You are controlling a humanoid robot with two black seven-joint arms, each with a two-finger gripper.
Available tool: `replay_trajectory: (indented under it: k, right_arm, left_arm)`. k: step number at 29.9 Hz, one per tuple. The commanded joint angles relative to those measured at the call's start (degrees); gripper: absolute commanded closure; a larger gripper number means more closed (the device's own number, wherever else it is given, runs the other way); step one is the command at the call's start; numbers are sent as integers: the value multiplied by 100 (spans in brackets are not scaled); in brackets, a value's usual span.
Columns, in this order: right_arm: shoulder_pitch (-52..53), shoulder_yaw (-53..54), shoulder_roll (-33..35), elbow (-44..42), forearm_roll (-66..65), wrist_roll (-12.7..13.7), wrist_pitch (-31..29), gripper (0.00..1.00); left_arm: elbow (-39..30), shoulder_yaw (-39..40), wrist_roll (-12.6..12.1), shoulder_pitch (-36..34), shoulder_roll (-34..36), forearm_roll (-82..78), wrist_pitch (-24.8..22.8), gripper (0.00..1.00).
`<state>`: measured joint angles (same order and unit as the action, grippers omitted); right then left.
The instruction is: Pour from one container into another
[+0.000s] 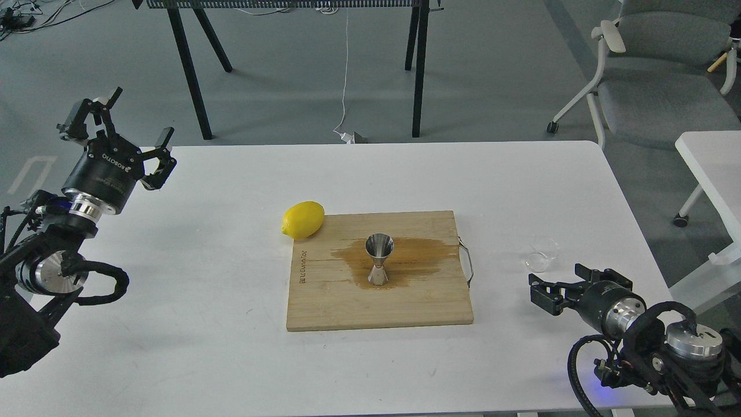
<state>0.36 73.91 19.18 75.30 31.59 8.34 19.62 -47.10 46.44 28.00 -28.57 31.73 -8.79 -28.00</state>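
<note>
I need to pick up the small clear glass cup by its round body (541, 256) with my right gripper next, so that it can then pour into the steel jigger (378, 259).
The small clear glass cup (541, 255) stands on the white table, right of the board, and looks empty. On the wooden cutting board (347, 307) the steel hourglass jigger (378, 259) stands upright in a brown wet stain (422, 255). My right gripper (556, 282) is open, just in front of the cup and not touching it, pointing left. My left gripper (142, 113) is open and raised at the table's far left, holding nothing.
A yellow lemon (303, 220) lies against the board's back left corner. A wire handle (468, 263) sticks out from the board's right side. A grey chair (654, 75) and a second white table (712, 168) stand to the right.
</note>
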Motion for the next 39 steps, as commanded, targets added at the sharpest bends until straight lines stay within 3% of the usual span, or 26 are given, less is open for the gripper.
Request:
replay_trajectory:
  k: [1, 39]
  right_arm:
    - [157, -34, -55, -155, -48, 1, 51, 1]
    - [1019, -52, -512, -1334, -601, 1, -10, 1]
  left_arm:
    - [-1, -3, 0, 0, 0, 0, 0, 3]
    - [61, -12, 0, 79, 0, 0, 0, 3]
